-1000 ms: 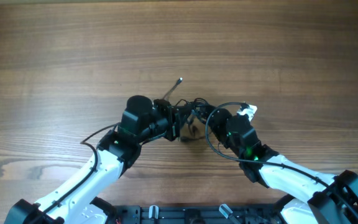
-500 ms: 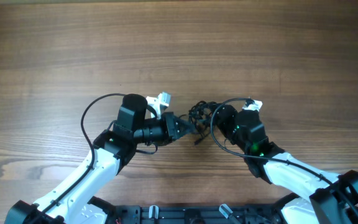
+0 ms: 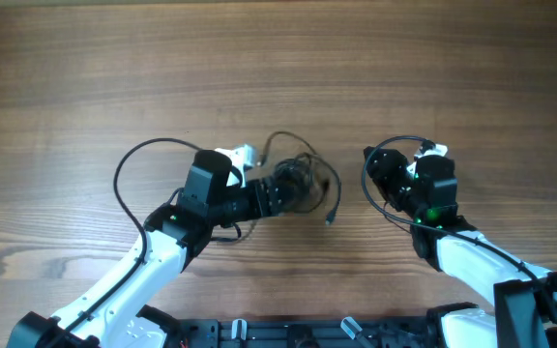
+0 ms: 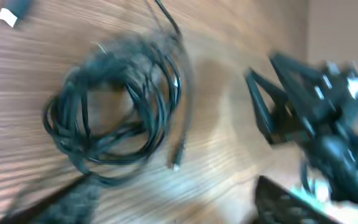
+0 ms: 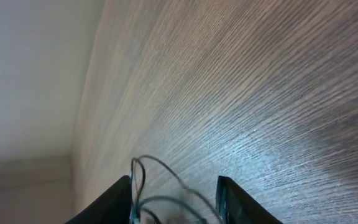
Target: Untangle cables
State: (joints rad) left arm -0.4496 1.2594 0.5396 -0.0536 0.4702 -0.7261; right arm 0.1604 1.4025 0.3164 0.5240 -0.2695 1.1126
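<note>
Next, the left gripper grabs the cables by the nearest side of the clump, so the far loops stay free for my right gripper to untangle.
The cables [image 3: 300, 180] lie on the wooden table as a loose clump of thin black loops. One plug tip [image 3: 332, 218] trails out to the lower right. In the left wrist view the clump [image 4: 114, 109] is blurred and rests just ahead of my left gripper [image 4: 173, 208]. That gripper's fingers stand wide apart with nothing between them. Seen from overhead, my left gripper [image 3: 278, 193] touches the clump's left side. My right gripper [image 3: 380, 176] is well to the right of the clump. Its fingers [image 5: 114, 199] stand apart, and thin dark strands [image 5: 160, 186] loop between them; whether these are a cable I cannot tell.
Thicker black wires arc off each arm: one loop [image 3: 129, 179] left of the left arm, another [image 3: 395, 145] over the right wrist. The right arm [image 4: 328, 137] shows blurred in the left wrist view. The table's [image 3: 278, 58] far half is bare wood.
My right gripper has opened and let the clump drop onto the table, where it has spread looser. My right arm has pulled away to the right, off the clump.
</note>
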